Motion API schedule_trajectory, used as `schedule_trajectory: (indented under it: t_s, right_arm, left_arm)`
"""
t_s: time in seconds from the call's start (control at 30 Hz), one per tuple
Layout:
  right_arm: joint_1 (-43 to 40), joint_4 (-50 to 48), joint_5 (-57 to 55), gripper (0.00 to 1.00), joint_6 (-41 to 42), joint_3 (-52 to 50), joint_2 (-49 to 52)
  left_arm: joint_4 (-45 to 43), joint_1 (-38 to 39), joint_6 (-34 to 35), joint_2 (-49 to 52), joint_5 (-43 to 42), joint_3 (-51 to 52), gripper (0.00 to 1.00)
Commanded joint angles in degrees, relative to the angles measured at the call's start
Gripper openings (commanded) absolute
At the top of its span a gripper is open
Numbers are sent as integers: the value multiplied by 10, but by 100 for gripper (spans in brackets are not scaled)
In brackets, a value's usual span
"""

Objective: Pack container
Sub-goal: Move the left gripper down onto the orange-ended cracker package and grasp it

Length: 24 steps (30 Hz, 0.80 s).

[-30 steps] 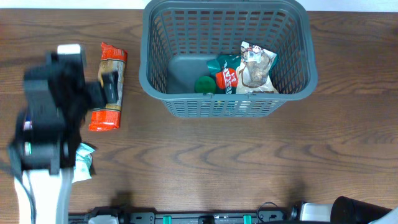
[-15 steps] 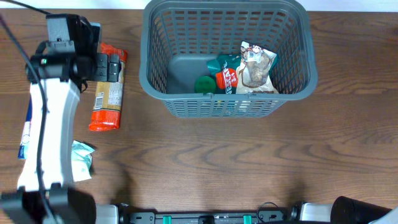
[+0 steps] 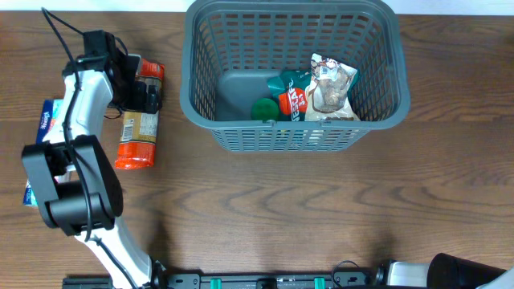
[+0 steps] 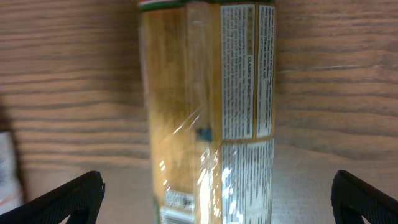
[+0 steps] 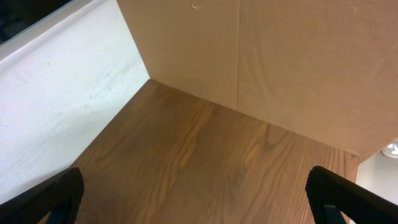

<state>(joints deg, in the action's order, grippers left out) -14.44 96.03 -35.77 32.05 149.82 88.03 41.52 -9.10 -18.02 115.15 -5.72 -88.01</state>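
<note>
The left gripper grabs the orange-and-tan packet across its narrow width at the tan section [image 3: 144, 109] next. Both ends stay free to lay it lengthwise in the basket [image 3: 201, 88].
The dark grey lattice basket [image 3: 201, 88] stands at the back middle of the table. It holds a beige snack bag [image 3: 331, 90], a red packet [image 3: 292, 101] and a green item [image 3: 264, 109]. A long orange-and-tan packet [image 3: 136, 136] lies flat to the basket's left. My left gripper [image 3: 144, 90] is open, low over the packet's upper part, its fingers straddling it. In the left wrist view the packet [image 4: 208, 106] fills the middle between the spread fingertips [image 4: 217, 202]. My right gripper [image 5: 199, 199] is open and empty over bare wood.
A blue-and-white packet [image 3: 50, 120] lies at the far left, partly under my left arm. The right arm's base [image 3: 462, 273] shows at the bottom right corner. A white wall and a tan panel [image 5: 280, 56] stand ahead of the right gripper.
My left arm has swung down toward the table's far left, settling the gripper over the top part of the orange packet. The teal packet near the front left is now hidden.
</note>
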Motion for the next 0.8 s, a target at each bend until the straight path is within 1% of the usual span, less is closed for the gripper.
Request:
schedule_trajectory:
  t_s: [0.0, 0.23, 0.77]
  right_arm:
    - [-6, 0, -6, 99, 7, -1, 1]
    - [-6, 0, -6, 99, 7, -1, 2]
    - [-6, 0, -6, 99, 7, -1, 1]
  left_arm:
    - [-6, 1, -6, 22, -16, -9, 99]
    - [-14, 1, -1, 59, -17, -9, 98]
    - [-27, 1, 1, 99, -17, -3, 99]
